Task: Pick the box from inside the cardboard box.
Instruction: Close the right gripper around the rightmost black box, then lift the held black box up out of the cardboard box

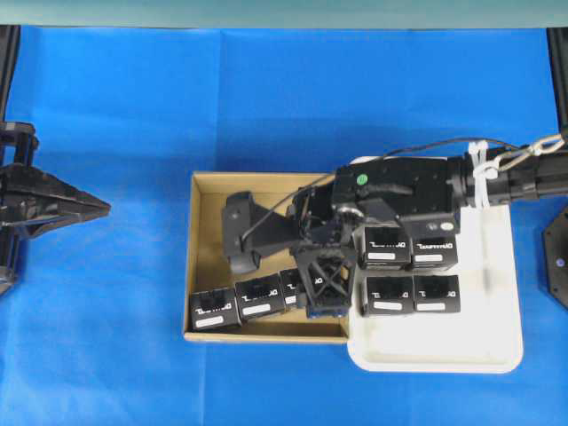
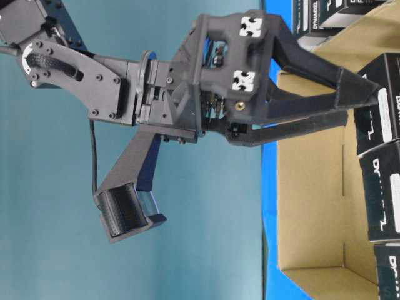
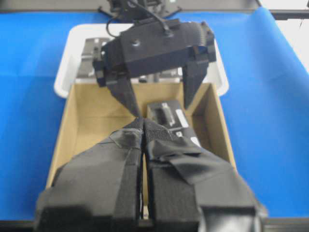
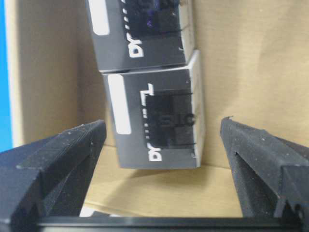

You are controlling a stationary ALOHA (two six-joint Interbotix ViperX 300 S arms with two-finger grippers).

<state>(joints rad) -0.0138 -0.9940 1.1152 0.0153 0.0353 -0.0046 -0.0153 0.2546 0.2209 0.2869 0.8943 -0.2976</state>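
Observation:
My fingers are above the near black box, short of its sides, so my right gripper should lower before closing on it.
The brown cardboard box (image 1: 209, 231) sits mid-table. Three black boxes with white lettering lie along its near wall; the nearest to the gripper (image 1: 291, 288) is partly hidden by the arm. My right gripper (image 1: 311, 257) reaches in from the right and hangs inside the cardboard box, jaws wide open. In the right wrist view the gripper (image 4: 161, 125) has a black box (image 4: 154, 145) just ahead between its fingers, untouched, with a second box (image 4: 145, 34) beyond. My left gripper (image 1: 99, 209) is shut and empty at the far left, also shown in its wrist view (image 3: 144, 123).
A white plastic tray (image 1: 444, 355) touches the cardboard box's right side and holds several identical black boxes (image 1: 408, 248). The right arm crosses over the tray. Blue cloth (image 1: 115, 337) covers the table around both containers.

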